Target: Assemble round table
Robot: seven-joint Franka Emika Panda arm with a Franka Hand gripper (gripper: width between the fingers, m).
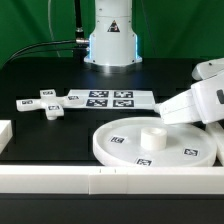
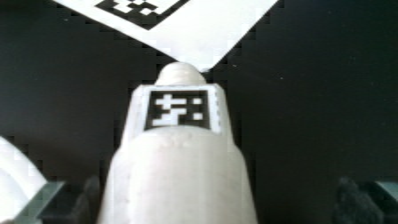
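I should close my gripper now, because its fingers reach down beside the thick end of the white cylinder leg in the wrist view. Closing now would hold it.
In the wrist view the white cylinder leg (image 2: 178,150) lies lengthwise on the black table, a square tag near its tapered far end. My gripper (image 2: 210,205) is open and straddles it. The dark fingers (image 2: 48,202) stand on each side, with a gap to the leg on both. In the exterior view the large rimmed round disc (image 1: 120,145), with a raised hub at its centre, lies near the front. My arm (image 1: 200,100) reaches in low from the right just behind it, and its fingers and the leg are hard to make out there. The flat cross-shaped piece (image 1: 48,103) lies at the left.
The marker board (image 1: 110,98) lies behind the disc in the exterior view, and its corner shows beyond the leg's tip in the wrist view (image 2: 178,25). White border rails run along the front (image 1: 100,180) and the left edge (image 1: 4,130). The robot base (image 1: 108,40) stands at the back.
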